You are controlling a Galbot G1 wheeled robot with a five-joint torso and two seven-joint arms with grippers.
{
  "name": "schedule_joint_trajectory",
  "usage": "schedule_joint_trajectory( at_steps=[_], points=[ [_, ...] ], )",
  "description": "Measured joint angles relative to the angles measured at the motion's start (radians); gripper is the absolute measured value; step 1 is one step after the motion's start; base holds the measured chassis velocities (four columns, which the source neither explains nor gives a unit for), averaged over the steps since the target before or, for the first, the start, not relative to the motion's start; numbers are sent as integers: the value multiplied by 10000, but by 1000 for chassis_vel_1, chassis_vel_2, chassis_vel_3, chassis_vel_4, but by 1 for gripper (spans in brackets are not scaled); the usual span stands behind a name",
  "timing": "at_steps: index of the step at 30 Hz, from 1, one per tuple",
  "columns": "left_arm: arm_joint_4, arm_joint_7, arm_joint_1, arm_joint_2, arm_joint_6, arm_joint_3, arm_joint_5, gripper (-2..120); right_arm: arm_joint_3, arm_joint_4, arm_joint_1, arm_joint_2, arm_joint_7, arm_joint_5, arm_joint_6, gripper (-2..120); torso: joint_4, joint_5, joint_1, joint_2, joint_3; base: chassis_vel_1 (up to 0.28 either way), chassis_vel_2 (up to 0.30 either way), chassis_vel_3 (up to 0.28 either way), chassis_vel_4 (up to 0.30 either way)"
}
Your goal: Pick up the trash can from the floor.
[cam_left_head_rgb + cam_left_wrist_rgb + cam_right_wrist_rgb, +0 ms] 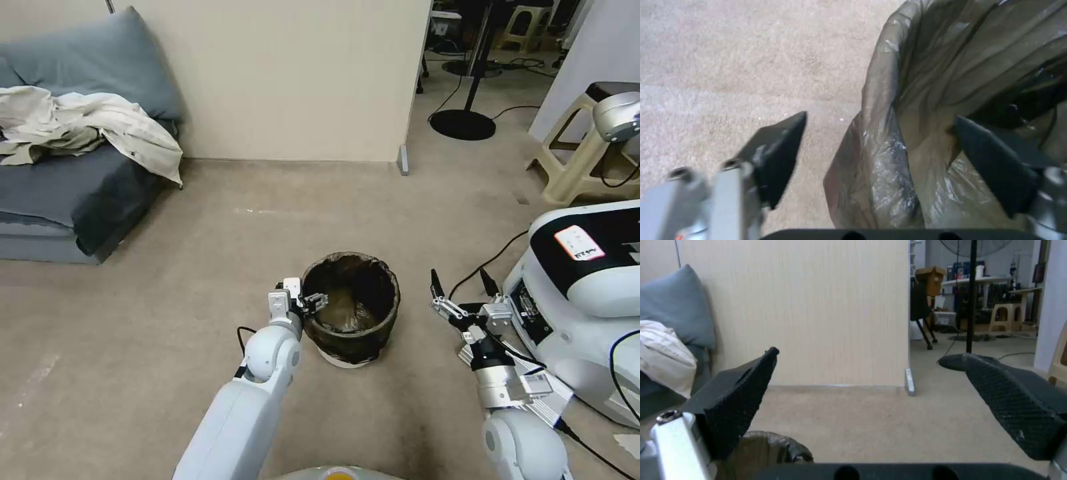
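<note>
My left gripper needs to grab the can by its thin bag-covered rim next, because the can's round body is too wide for the fingers.
The trash can, a small round white bin with a dark crinkled bag over its rim, stands on the beige carpet floor in front of me. My left gripper is open at the can's left rim. In the left wrist view one finger is outside the bag-covered wall and the other finger is inside the can, so the rim sits between them without being clamped. My right gripper hangs open to the right of the can, apart from it. The can's rim shows low in the right wrist view.
A grey sofa with a pale cloth lies at the far left. A beige partition wall stands behind. Another white-and-black robot base with cables sits close on the right. A plastic stool and a fan stand are farther back right.
</note>
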Motion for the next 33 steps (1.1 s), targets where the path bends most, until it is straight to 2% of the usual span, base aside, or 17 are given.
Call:
schedule_joint_trajectory(
  at_steps=[1, 2, 4, 5, 7, 8, 11, 12, 15, 18, 19, 20, 33],
  points=[
    [-12, -1, 15, 15, 14, -8, -13, 74, -2, 1, 0, 0, 1, -4, 0, 100, 0, 0, 0, 0, 0, 0, 0, 0, 0],
    [-12, -1, 15, 15, 14, -8, -13, 74, -2, 1, 0, 0, 1, -4, 0, 100, 0, 0, 0, 0, 0, 0, 0, 0, 0],
    [-50, -7, 56, 56, 26, -23, -27, 63, -4, 3, 3, 2, 4, -11, -1, 100, 0, 0, 0, 0, 0, 0, 0, 0, 0],
    [-50, -7, 56, 56, 26, -23, -27, 63, -4, 3, 3, 2, 4, -11, -1, 100, 0, 0, 0, 0, 0, 0, 0, 0, 0],
    [-98, -7, 87, 80, 62, -28, -52, 53, -7, 14, 4, 3, 6, -16, -3, 100, 0, -1, 0, 0, 1, 0, 0, 0, 0],
    [-98, -7, 87, 80, 62, -28, -52, 53, -7, 14, 4, 3, 6, -16, -3, 100, 0, -1, 0, 0, 1, 0, 0, 0, 0],
    [-167, -6, 119, 98, 138, -45, -80, 37, -9, 18, 4, 5, 8, -23, -5, 100, 0, -2, 1, 0, 2, 0, 0, 0, 0],
    [-167, -6, 119, 98, 138, -45, -80, 37, -9, 18, 4, 5, 8, -23, -5, 100, 0, -2, 1, 0, 2, 0, 0, 0, 0],
    [-190, -5, 153, 114, 151, -85, -87, 23, -21, 18, 5, 10, 8, -31, -5, 100, 0, -1, 0, 0, 1, 0, 0, 0, 0],
    [-205, -6, 174, 117, 167, -109, -89, 17, -26, 17, 5, 10, 8, -33, -5, 100, 0, -2, 1, 0, 2, 0, 0, 0, 0],
    [-227, 0, 202, 119, 186, -129, -95, 9, -31, 9, 5, 7, 8, -34, -5, 100, 0, -1, 0, -1, 2, 0, 0, 0, 0],
    [-240, 28, 219, 112, 200, -137, -107, 7, -34, 2, 5, 3, 8, -35, -5, 100, -1, -3, 0, 0, 2, 0, 0, 0, 0],
    [-319, -18, 325, 47, 219, -305, -147, 5, -38, -74, -12, -68, 9, -7, 26, 100, -2, -4, 1, -1, 2, 0, 0, 0, 0]
  ],
)
